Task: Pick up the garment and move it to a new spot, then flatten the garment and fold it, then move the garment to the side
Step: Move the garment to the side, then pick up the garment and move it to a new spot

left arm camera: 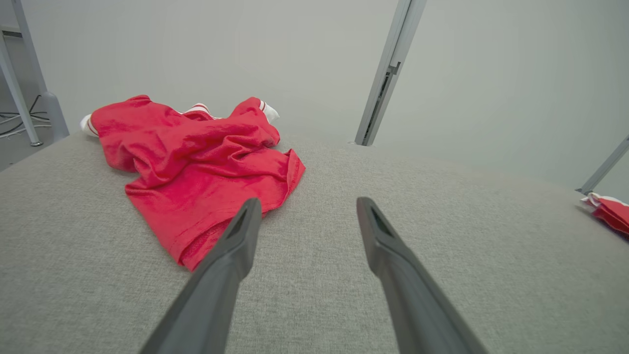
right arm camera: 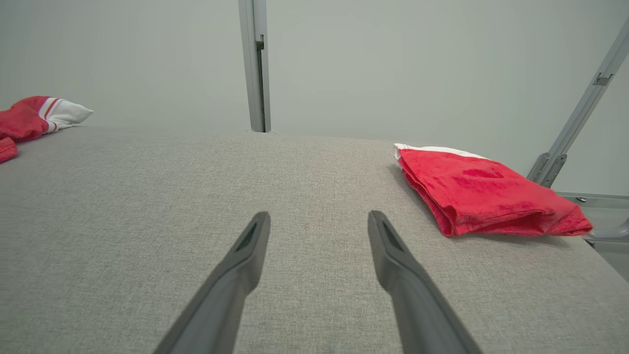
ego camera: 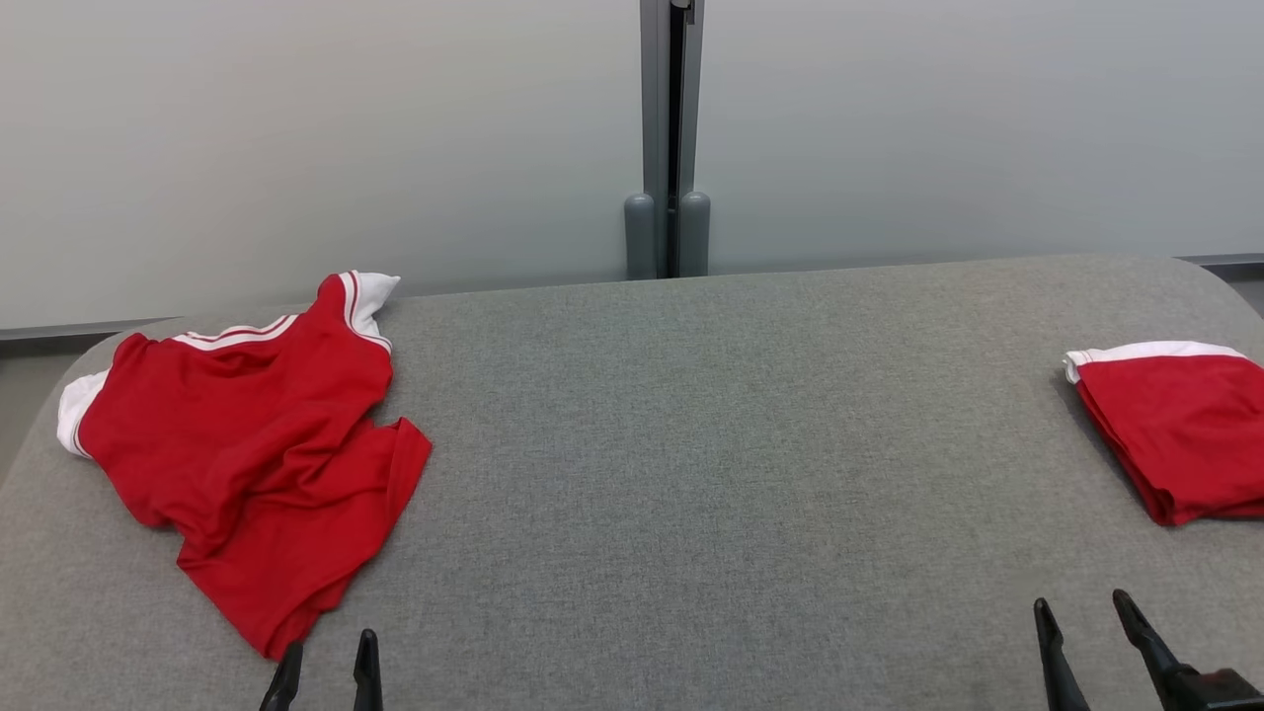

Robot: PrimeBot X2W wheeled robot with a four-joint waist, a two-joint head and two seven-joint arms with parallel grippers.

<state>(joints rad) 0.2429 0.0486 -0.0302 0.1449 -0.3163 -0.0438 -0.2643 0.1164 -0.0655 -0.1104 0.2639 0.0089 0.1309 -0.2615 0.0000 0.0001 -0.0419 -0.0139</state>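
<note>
The left gripper grabs the garment by the bunched fold [ego camera: 235, 474] that stands up next, since the garment's near hem [ego camera: 284, 618] lies flat on the tabletop.
A crumpled red garment [ego camera: 247, 444] with white striped trim lies on the left of the grey table [ego camera: 691, 444]; it also shows in the left wrist view [left arm camera: 196, 162], and its sleeve at the left edge of the right wrist view [right arm camera: 39, 115]. My left gripper [ego camera: 331, 652] stands open just in front of the garment's near hem, holding nothing [left arm camera: 307, 206]. My right gripper [ego camera: 1081, 607] is open and empty near the table's front right [right arm camera: 319, 221].
A folded red garment with a white edge [ego camera: 1175, 425] lies at the table's right edge [right arm camera: 481, 191] [left arm camera: 609, 211]. A grey post [ego camera: 671, 138] stands against the pale wall behind the table. Metal frame legs [left arm camera: 29, 83] rise at the far left.
</note>
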